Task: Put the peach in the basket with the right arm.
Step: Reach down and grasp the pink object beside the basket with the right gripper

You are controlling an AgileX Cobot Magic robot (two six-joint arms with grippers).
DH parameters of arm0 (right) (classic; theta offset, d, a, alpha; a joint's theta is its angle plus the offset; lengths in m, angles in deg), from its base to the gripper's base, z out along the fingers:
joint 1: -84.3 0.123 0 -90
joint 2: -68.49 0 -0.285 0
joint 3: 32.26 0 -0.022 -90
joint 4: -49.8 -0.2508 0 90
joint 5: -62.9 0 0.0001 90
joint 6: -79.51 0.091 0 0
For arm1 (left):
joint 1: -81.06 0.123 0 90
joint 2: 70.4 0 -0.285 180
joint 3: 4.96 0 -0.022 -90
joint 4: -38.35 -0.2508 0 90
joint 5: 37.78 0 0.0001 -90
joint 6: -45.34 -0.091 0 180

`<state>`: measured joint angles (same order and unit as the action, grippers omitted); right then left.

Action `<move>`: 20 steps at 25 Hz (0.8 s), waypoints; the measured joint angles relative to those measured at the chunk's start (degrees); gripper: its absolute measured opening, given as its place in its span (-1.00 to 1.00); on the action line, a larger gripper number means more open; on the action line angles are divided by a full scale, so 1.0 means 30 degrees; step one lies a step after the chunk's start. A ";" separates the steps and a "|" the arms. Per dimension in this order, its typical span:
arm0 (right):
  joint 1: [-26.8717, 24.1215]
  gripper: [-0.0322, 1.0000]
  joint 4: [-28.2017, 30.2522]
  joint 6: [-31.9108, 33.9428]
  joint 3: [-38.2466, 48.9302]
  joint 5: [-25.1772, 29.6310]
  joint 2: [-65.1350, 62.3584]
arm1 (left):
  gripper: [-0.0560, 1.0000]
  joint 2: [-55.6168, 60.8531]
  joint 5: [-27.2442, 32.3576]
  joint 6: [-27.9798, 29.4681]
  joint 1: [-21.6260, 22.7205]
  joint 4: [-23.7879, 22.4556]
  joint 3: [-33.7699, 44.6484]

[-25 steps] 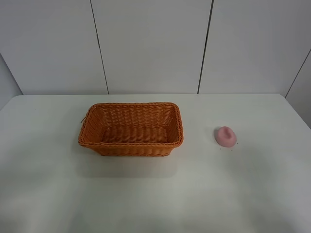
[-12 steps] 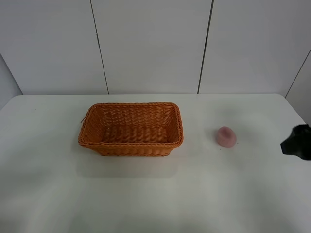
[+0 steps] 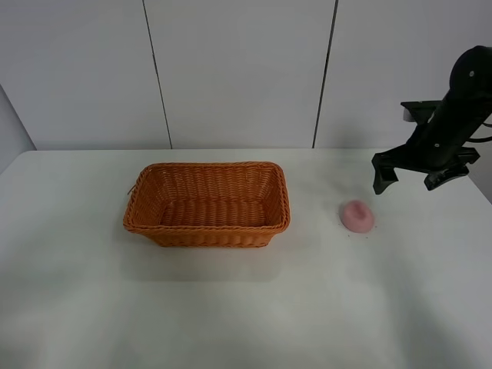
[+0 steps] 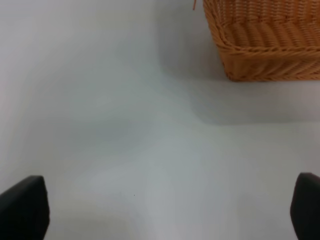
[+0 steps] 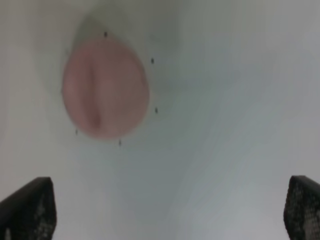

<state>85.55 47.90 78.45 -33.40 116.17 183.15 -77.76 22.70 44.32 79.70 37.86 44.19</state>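
Next, the right gripper takes hold of the pale pink peach (image 3: 357, 216) by its rounded sides to put it in the wicker basket (image 3: 207, 204).
The pale pink peach (image 3: 357, 216) lies on the white table, to the right of the orange-brown wicker basket (image 3: 207, 204). My right gripper (image 3: 413, 175) hangs above the table, up and to the right of the peach, its fingers spread open with nothing between them. The right wrist view shows the peach (image 5: 105, 89) below and ahead, with both fingertips (image 5: 27, 209) far apart at the frame's corners. In the left wrist view a corner of the basket (image 4: 265, 40) shows, and the left gripper (image 4: 165, 210) is open over bare table. The left arm is out of the exterior view.
The white table (image 3: 231, 307) stretches wide around the basket. A white panelled wall (image 3: 238, 69) stands right behind the table's back edge. Small dark specks (image 5: 152, 61) ring the peach.
The right arm has come in from the right edge and gone toward the back, and now hangs open above and right of the peach. Basket and peach have not moved.
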 joint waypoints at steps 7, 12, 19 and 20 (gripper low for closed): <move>0.1391 0.41 -0.0212 -0.0016 -0.1905 0.0319 0.2086 | 0.99 0.0000 0.0000 0.0000 0.0000 0.0000 0.0000; 0.2385 0.41 0.0076 0.0211 -0.1919 0.0011 0.2656 | 0.99 0.0000 0.0000 0.0000 0.0000 0.0000 0.0000; 0.2385 0.41 0.0445 0.0628 -0.1956 -0.0319 0.3644 | 0.99 0.0000 0.0000 0.0000 0.0000 0.0000 0.0000; 0.2385 0.41 0.0445 0.0645 -0.1956 -0.0468 0.3865 | 0.99 0.0000 0.0000 0.0000 0.0000 0.0000 0.0000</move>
<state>92.70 49.23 80.38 -39.27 114.77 194.75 -77.76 22.70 44.32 79.70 37.86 44.19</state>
